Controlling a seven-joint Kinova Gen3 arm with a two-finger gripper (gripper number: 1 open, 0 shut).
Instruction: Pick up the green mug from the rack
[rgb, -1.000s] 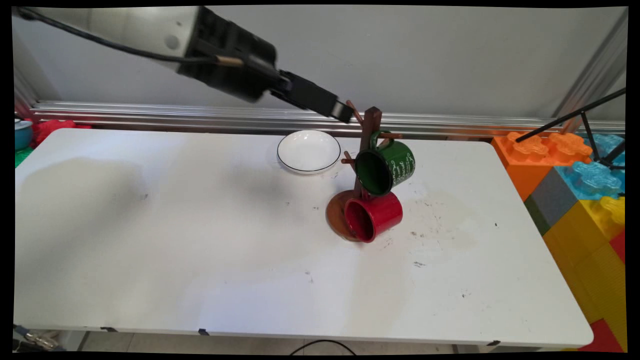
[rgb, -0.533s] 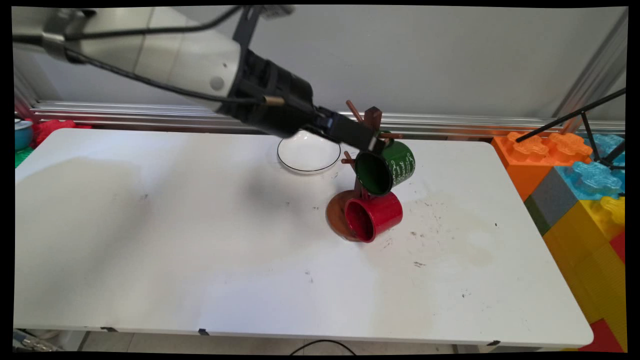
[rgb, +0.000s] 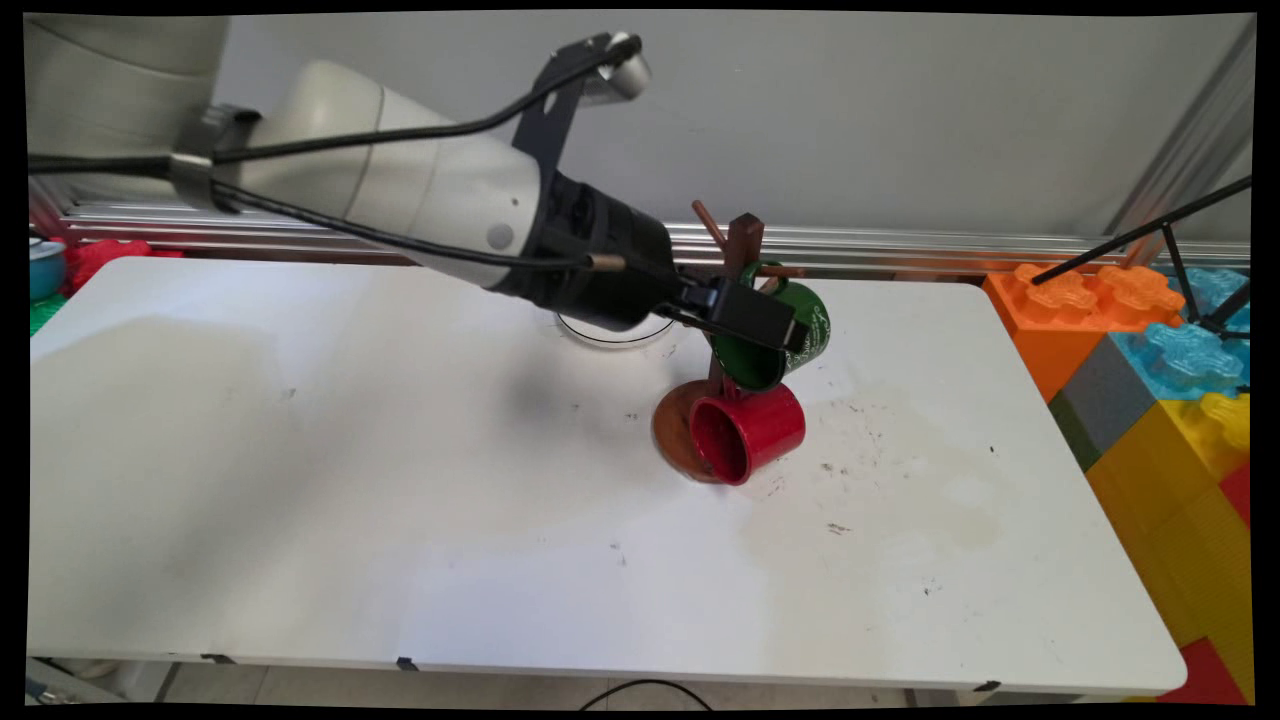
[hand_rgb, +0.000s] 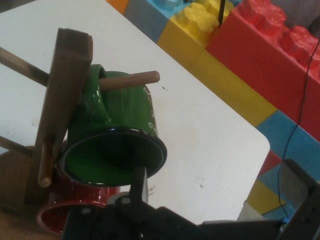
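My gripper grabs the green mug by its rim (rgb: 759, 388) next, which leaves the green mug's handle (rgb: 768, 272) free to slide off the wooden peg.
A green mug (rgb: 800, 330) (hand_rgb: 117, 130) hangs by its handle on a peg of a brown wooden mug tree (rgb: 743, 245) (hand_rgb: 65, 95), mouth tilted toward the camera. Below it a red mug (rgb: 750, 432) (hand_rgb: 75, 202) hangs over the tree's round base. My gripper (rgb: 785, 335) (hand_rgb: 215, 172) is open and level with the green mug's mouth. In the hand view one finger (hand_rgb: 139, 182) stands at the mug's lower rim and the other finger (hand_rgb: 300, 192) is far off to the right. Nothing is held.
A white plate (rgb: 615, 340) lies behind the tree, mostly hidden by my hand. Big coloured building blocks (rgb: 1150, 380) (hand_rgb: 240, 55) stack up past the table's right edge, with a black stand's legs (rgb: 1160, 230) above them. Red and teal items (rgb: 70, 262) sit at the far left.
The arm has come down and to the right, from above the plate to the green mug. The gripper now overlaps the mug's mouth. The mugs and tree have not moved.
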